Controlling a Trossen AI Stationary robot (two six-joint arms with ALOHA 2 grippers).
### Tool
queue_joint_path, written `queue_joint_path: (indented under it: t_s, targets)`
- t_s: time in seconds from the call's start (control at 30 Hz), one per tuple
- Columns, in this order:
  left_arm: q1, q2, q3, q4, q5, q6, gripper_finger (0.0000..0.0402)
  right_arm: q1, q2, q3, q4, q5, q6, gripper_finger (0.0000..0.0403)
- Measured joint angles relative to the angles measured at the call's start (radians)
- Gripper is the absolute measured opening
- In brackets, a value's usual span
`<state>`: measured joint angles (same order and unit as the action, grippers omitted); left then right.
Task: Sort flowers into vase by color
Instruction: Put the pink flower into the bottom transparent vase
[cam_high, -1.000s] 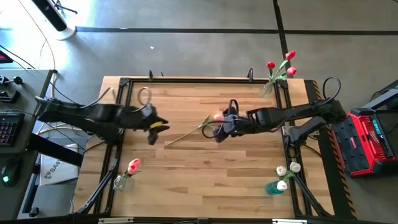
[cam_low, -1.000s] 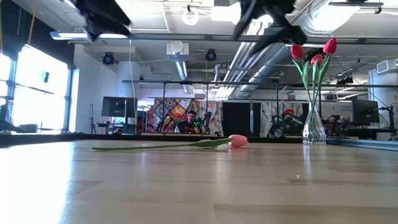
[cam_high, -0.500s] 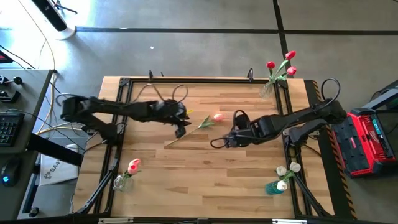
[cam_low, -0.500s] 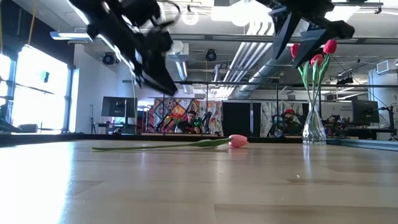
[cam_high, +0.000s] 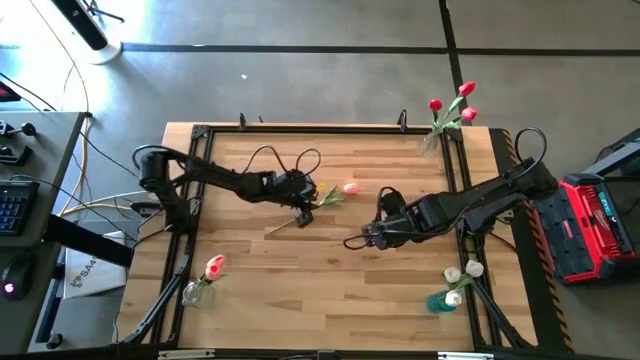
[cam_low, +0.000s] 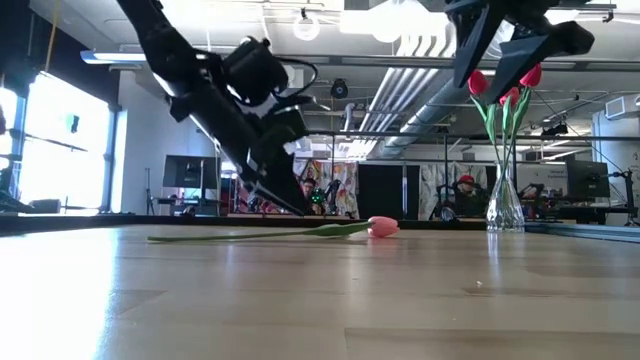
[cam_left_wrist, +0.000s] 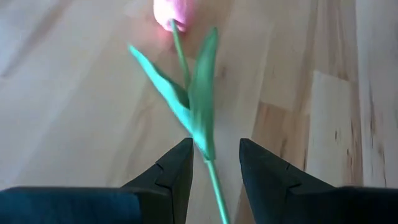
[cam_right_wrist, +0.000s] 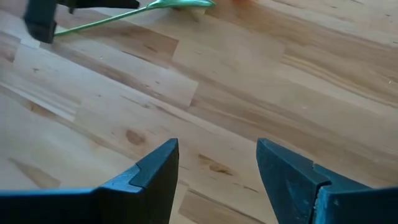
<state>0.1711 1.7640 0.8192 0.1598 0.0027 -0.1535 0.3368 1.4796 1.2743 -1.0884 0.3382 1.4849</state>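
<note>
The left gripper should next grab the pink tulip (cam_high: 349, 187) by its stem below the leaves, so it can be sorted into the vase with the pink flower (cam_high: 198, 294).
A pink tulip (cam_high: 349, 187) lies flat on the wooden table near its middle, its head (cam_low: 382, 227) toward the right and its green stem (cam_left_wrist: 216, 183) running toward the near left. My left gripper (cam_left_wrist: 214, 149) is open, slanting down just above the stem below the leaves (cam_left_wrist: 196, 106), one finger on either side and not touching; the high view shows this gripper (cam_high: 303, 214) over the stem's middle. My right gripper (cam_high: 366, 238) hangs open above bare wood, right of and nearer than the flower, with nothing between its fingers (cam_right_wrist: 158, 165).
A glass vase with red tulips (cam_high: 445, 112) stands at the far right corner, and the red tulips (cam_low: 505, 100) also show in the low view. A vase with a pink flower (cam_high: 205, 272) stands near left, and a vase with white flowers (cam_high: 455, 285) near right. Bare wood lies between them.
My left gripper has swept from the table's left toward the middle and down, reaching the tulip's stem with fingers either side of it. My right gripper has drawn away from the flower's head toward the near edge. The tulip has not moved.
</note>
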Motion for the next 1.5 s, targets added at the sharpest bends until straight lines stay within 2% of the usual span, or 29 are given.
queue_joint_path:
  t_s: [0.27, 0.37, 0.6, 0.73, 1.07, 1.5]
  targets:
    - [0.000, 0.096, 0.000, 0.057, 0.022, 0.005, 0.0120, 0.034, 0.000, 0.000, 0.000, 0.017, 0.046, 0.0204]
    - [0.002, 0.115, 0.002, 0.069, 0.070, 0.044, 0.0120, 0.045, 0.000, 0.000, 0.000, 0.035, 0.060, 0.0204]
    - [0.000, 0.132, 0.004, 0.068, 0.066, 0.049, 0.0118, 0.046, 0.000, 0.000, 0.000, 0.054, 0.060, 0.0204]
    - [-0.001, 0.134, 0.003, 0.061, 0.042, 0.070, 0.0096, 0.046, 0.000, 0.000, -0.003, 0.056, 0.054, 0.0204]
    - [0.001, 0.135, 0.003, 0.030, 0.034, 0.068, 0.0010, 0.046, 0.000, 0.000, -0.006, 0.083, 0.052, 0.0204]
    - [0.000, 0.082, -0.002, -0.021, 0.075, -0.010, 0.0001, 0.046, 0.000, 0.000, -0.016, 0.109, 0.033, 0.0204]
